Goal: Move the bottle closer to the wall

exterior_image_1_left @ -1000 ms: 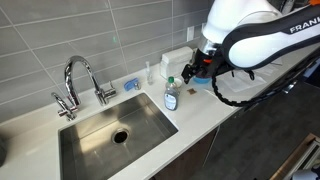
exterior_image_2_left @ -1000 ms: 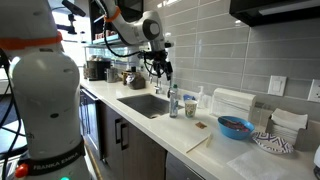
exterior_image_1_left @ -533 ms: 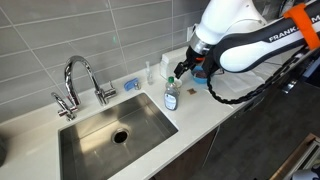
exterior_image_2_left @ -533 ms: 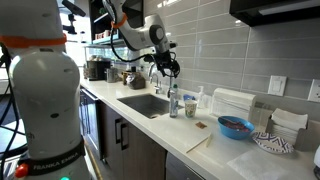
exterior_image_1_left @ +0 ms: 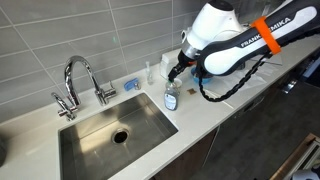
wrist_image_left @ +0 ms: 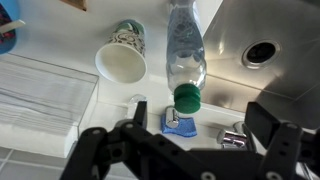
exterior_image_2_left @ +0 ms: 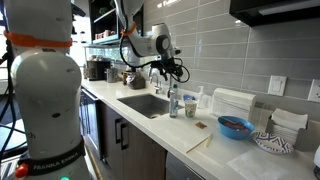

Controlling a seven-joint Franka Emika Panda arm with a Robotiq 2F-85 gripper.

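The cap looks small between both fingers and closing now would miss, so my gripper goes lower before it closes on the green cap [wrist_image_left: 187,98].
The bottle [exterior_image_1_left: 170,96] stands upright on the white counter at the sink's right edge; it is clear, with blue liquid low down, and shows in both exterior views [exterior_image_2_left: 172,103]. In the wrist view I look down on its green cap [wrist_image_left: 187,98] and clear body. My gripper [exterior_image_1_left: 177,72] hangs open just above it, also in the exterior view from the side [exterior_image_2_left: 172,74]. In the wrist view the gripper [wrist_image_left: 200,122] straddles the cap, apart from it, with dark fingers [wrist_image_left: 140,112] on either side. The grey tiled wall [exterior_image_1_left: 60,30] runs behind the counter.
A white cup [wrist_image_left: 122,56] stands beside the bottle [exterior_image_2_left: 190,105]. A blue sponge [wrist_image_left: 180,125] and the faucet [exterior_image_1_left: 80,80] sit by the wall. The steel sink [exterior_image_1_left: 110,130] lies to one side. A slim pale bottle [exterior_image_1_left: 150,72] stands near the wall. A blue bowl [exterior_image_2_left: 236,127] stands further along.
My arm has swung toward the sink side and brought the open gripper over the bottle. The bottle has not moved.
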